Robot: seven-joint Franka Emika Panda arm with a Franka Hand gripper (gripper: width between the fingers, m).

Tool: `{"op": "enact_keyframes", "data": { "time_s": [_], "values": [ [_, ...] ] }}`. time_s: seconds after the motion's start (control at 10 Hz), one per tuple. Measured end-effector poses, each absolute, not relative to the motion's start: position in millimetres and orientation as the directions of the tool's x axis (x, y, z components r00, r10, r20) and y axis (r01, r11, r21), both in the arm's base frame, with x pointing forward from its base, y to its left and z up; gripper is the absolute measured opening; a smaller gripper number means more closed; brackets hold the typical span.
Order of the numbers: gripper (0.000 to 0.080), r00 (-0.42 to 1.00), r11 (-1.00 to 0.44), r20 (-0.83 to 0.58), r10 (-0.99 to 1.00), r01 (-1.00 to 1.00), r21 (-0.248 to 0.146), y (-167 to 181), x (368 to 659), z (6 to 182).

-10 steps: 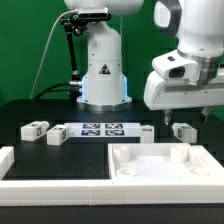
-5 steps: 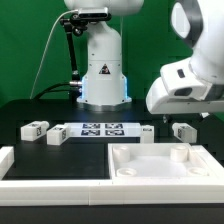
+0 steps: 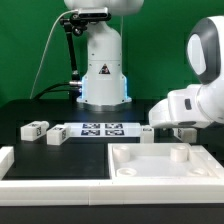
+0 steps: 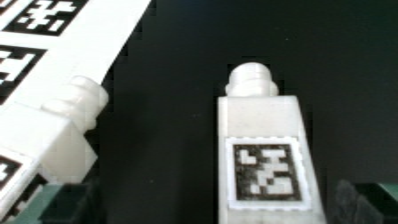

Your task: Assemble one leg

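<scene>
The white leg should be grabbed by its tagged body (image 4: 267,172) once my gripper reaches it, so the peg end stays free to fit into the tray-shaped part.
In the wrist view a white leg (image 4: 263,150) lies on the black table with its black-and-white tag facing up and its peg end pointing away. My gripper (image 4: 210,205) is open, above this leg, which sits between the two dark fingertips (image 4: 54,205), nearer one of them. A second leg (image 4: 63,120) lies beside it, next to the marker board (image 4: 50,30). In the exterior view the arm's hand hangs low over the rightmost leg (image 3: 186,132) and partly hides it. Another leg (image 3: 147,134) lies just to its left.
Two more legs (image 3: 35,128) (image 3: 57,135) lie at the exterior view's left, beside the marker board (image 3: 102,129). The large white tray-shaped part (image 3: 122,152) stands in front. A white L-shaped border (image 3: 12,160) runs along the front left. The robot base (image 3: 103,70) stands behind.
The arm's hand has moved to the exterior view's right and down, coming low over the rightmost leg. The legs and the tray-shaped part have not moved.
</scene>
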State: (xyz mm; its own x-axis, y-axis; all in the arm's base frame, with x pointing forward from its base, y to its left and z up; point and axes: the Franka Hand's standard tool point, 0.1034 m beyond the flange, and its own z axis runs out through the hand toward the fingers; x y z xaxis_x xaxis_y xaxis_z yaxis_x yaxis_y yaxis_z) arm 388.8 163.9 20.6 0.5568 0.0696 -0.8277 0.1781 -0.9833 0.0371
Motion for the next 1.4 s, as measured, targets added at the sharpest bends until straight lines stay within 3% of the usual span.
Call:
{"op": "enact_keyframes", "data": {
  "time_s": [0.5, 0.8, 1.0, 1.4],
  "values": [
    [0.0649, 0.569, -0.983, -0.820, 0.070, 0.178, 0.040, 165.2, 375.7, 4.2],
    [0.0637, 0.570, -0.983, -0.819, 0.069, 0.177, 0.040, 164.9, 376.0, 3.9],
    [0.0286, 0.570, -0.983, -0.819, 0.069, 0.177, 0.040, 164.9, 376.0, 3.9],
    [0.0288, 0.570, -0.983, -0.819, 0.069, 0.177, 0.040, 164.8, 376.0, 3.9]
  ]
}}
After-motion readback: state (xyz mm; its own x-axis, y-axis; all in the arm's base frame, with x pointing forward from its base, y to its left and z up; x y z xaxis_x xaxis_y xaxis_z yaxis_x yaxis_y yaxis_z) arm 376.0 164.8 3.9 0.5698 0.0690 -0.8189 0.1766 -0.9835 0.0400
